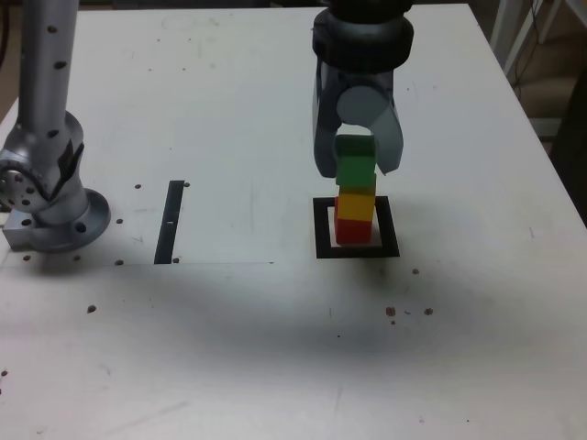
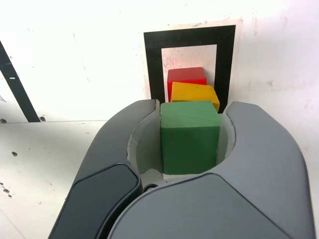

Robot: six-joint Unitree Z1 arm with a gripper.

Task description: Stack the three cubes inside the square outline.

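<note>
The green cube's lower edge (image 1: 356,186) stands over the yellow cube (image 1: 355,205) in the exterior view. The green cube would stand there, so it is time now for my gripper to release it.
A red cube (image 1: 351,228) rests inside the black square outline (image 1: 322,229) on the white table, and a yellow cube (image 1: 355,205) sits on top of it. The green cube (image 1: 355,165) is right over the yellow one, held between the fingers of my gripper (image 1: 356,160), which is shut on it. I cannot tell whether green touches yellow. In the wrist view the green cube (image 2: 190,135) fills the gap between the dark jaws of the gripper (image 2: 191,112). Beyond it show the yellow cube (image 2: 194,93), the red cube (image 2: 186,75) and the square outline (image 2: 152,59).
The arm's silver base (image 1: 50,197) stands at the exterior view's left. A thin black strip (image 1: 171,221) lies on the table between base and outline, also in the wrist view (image 2: 16,84). Small dark holes dot the table (image 1: 275,348).
</note>
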